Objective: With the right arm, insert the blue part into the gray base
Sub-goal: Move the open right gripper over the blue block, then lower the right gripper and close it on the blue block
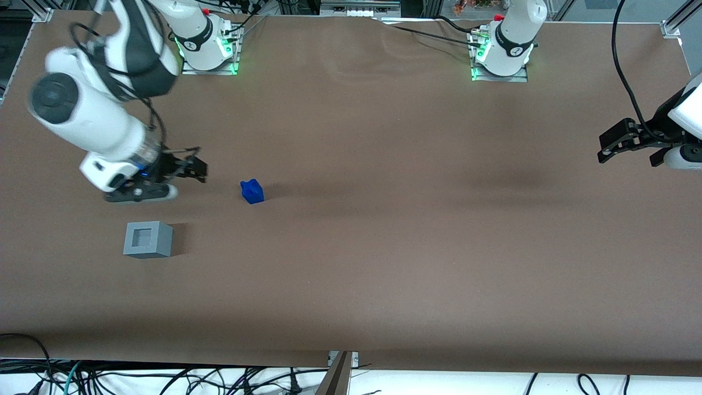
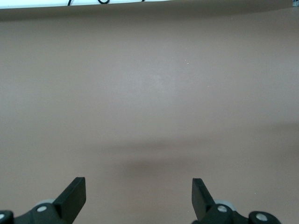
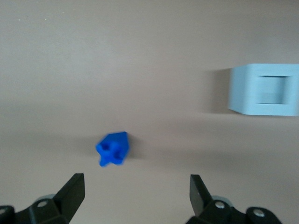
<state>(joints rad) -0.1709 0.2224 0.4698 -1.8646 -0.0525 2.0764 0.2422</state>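
Observation:
I need to fit the blue part into the gray base, so I need to grab the blue part by its flat sides with my right gripper next.
The small blue part (image 1: 252,191) rests on the brown table, apart from everything. It also shows in the right wrist view (image 3: 113,148), ahead of the fingers with its knobbed face toward the camera. The gray base (image 1: 147,239) stands nearer the front camera than the gripper, its square recess facing up; it also shows in the right wrist view (image 3: 264,89). My right gripper (image 1: 193,169) hangs above the table beside the blue part, toward the working arm's end. It is open and empty, its fingers (image 3: 74,189) spread wide.
The brown table cover (image 1: 384,247) spans most of the view. The two arm bases (image 1: 208,49) stand along the edge farthest from the front camera. Cables hang below the table's near edge.

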